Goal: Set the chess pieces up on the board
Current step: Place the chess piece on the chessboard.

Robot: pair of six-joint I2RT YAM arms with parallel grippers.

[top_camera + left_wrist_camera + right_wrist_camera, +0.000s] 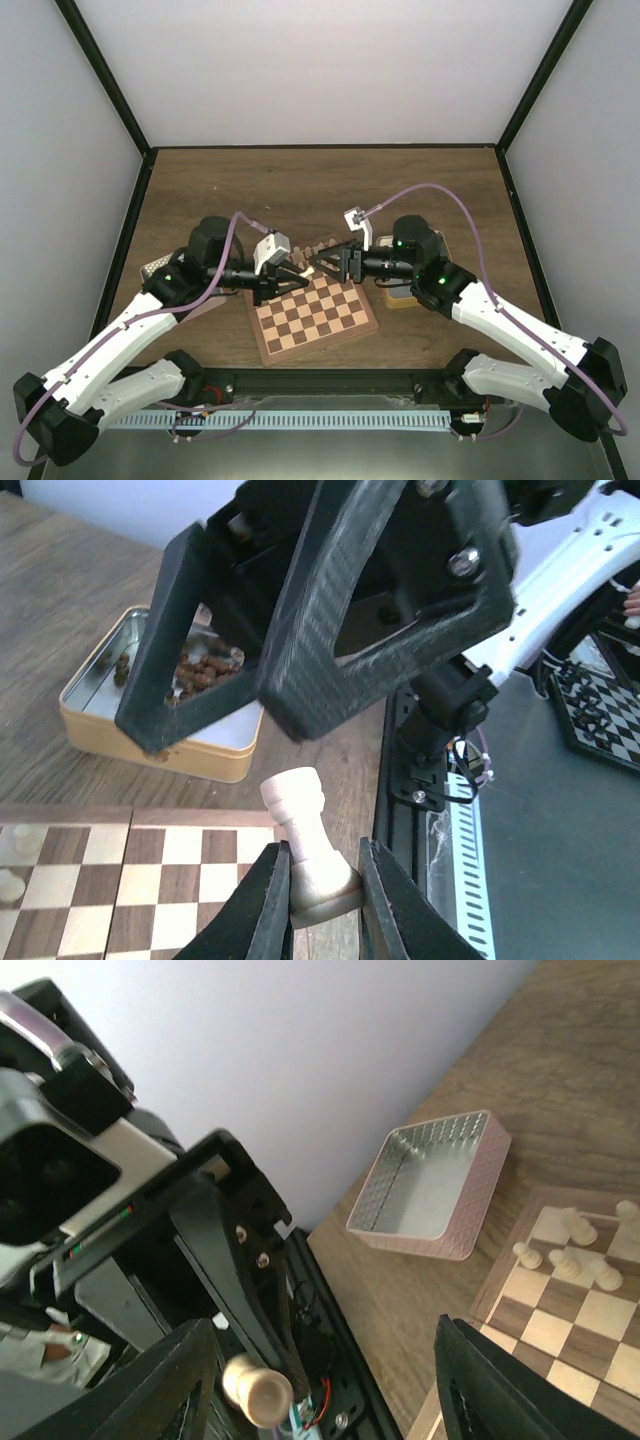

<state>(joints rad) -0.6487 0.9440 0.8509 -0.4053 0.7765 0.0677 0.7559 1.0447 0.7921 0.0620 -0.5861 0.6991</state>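
Note:
I should next grab the cream rook by its exposed top [310, 269] [265, 1397] with my right gripper, opposite my left gripper's hold on the base, to set the rook upright on the board.
My left gripper [322, 865] [298, 277] is shut on the base of a pale cream chess piece [300, 825], a rook lying tilted between its fingers above the board's [310, 320] far edge. My right gripper [325, 1360] [322, 264] faces it tip to tip and stands open. The same cream piece [258, 1392] shows between the right fingers without touching them. The right gripper's black fingers [300, 650] loom just above the rook. Several cream pieces [565, 1250] stand on the board [560, 1330] at one corner.
A gold tin [160, 750] [400, 298] holding dark brown pieces sits right of the board under the right arm. A pink-sided tin [430, 1240] [150, 270], empty inside, lies left of the board. The black base rail [330, 380] runs along the near edge.

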